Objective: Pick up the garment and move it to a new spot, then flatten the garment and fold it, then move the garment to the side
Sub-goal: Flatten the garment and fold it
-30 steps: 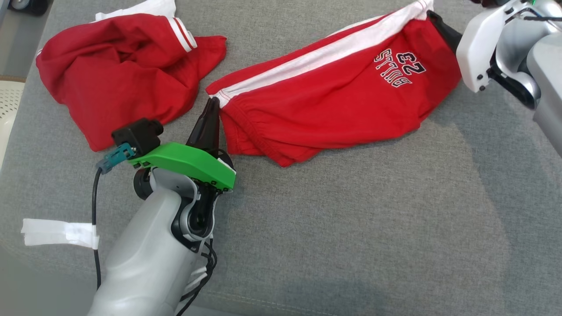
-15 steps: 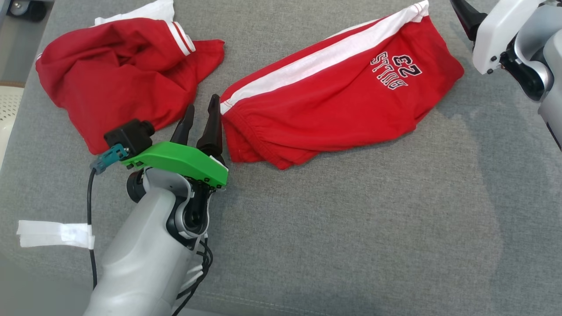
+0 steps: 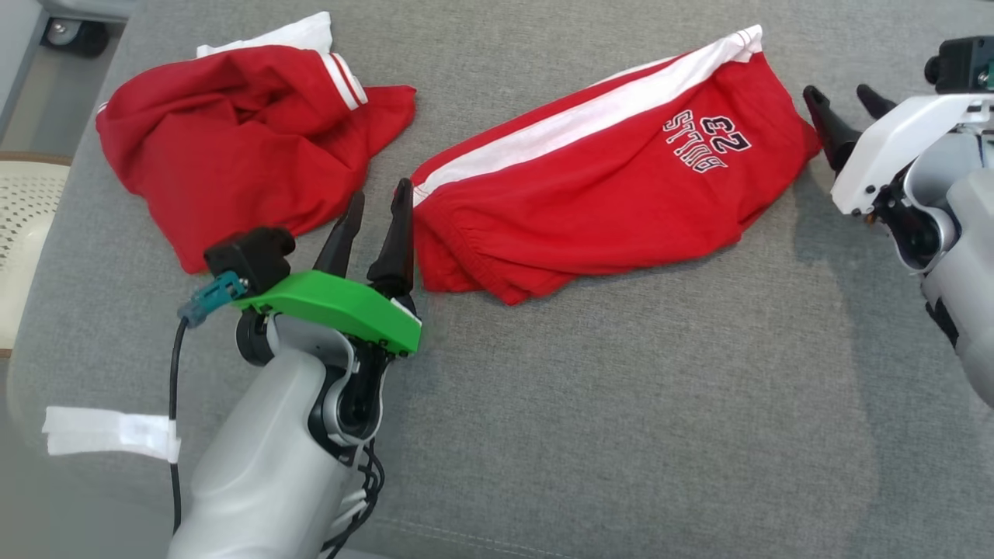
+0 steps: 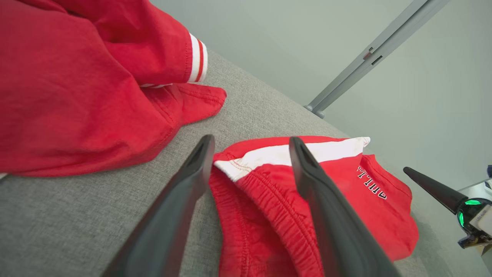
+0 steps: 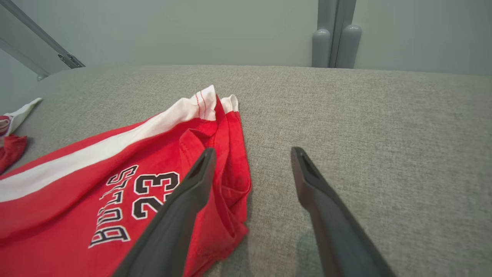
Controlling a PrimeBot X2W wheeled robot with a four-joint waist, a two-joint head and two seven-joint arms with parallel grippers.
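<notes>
I will grab the hem [image 3: 790, 130] beside the BULLS 23 print with my right gripper next, to fold the red shorts [image 3: 578, 214].
The garment [image 3: 606, 202] is a pair of red shorts with a white side stripe and "BULLS 23" print, lying folded across the grey cushion [image 3: 621, 404]. My left gripper [image 3: 380, 194] stands open at the shorts' left waistband end, its right finger touching or almost touching the hem. In the left wrist view the left gripper [image 4: 250, 139] frames the white-striped corner of the garment [image 4: 376, 207] with nothing pinched. My right gripper [image 3: 839, 93] is open just off the shorts' right end. In the right wrist view the right gripper [image 5: 253, 151] hovers beside the garment [image 5: 96, 165].
A second red garment [image 3: 233, 132] with white trim lies crumpled at the cushion's back left, also the big red heap [image 4: 77, 77] in the left wrist view. White tape [image 3: 109, 431] sticks to the front left. A cream perforated object [image 3: 23, 225] sits past the left edge.
My left gripper has opened and let go of the shorts' waistband corner. My right gripper has drawn back off the shorts' right end. The head camera has shifted slightly.
</notes>
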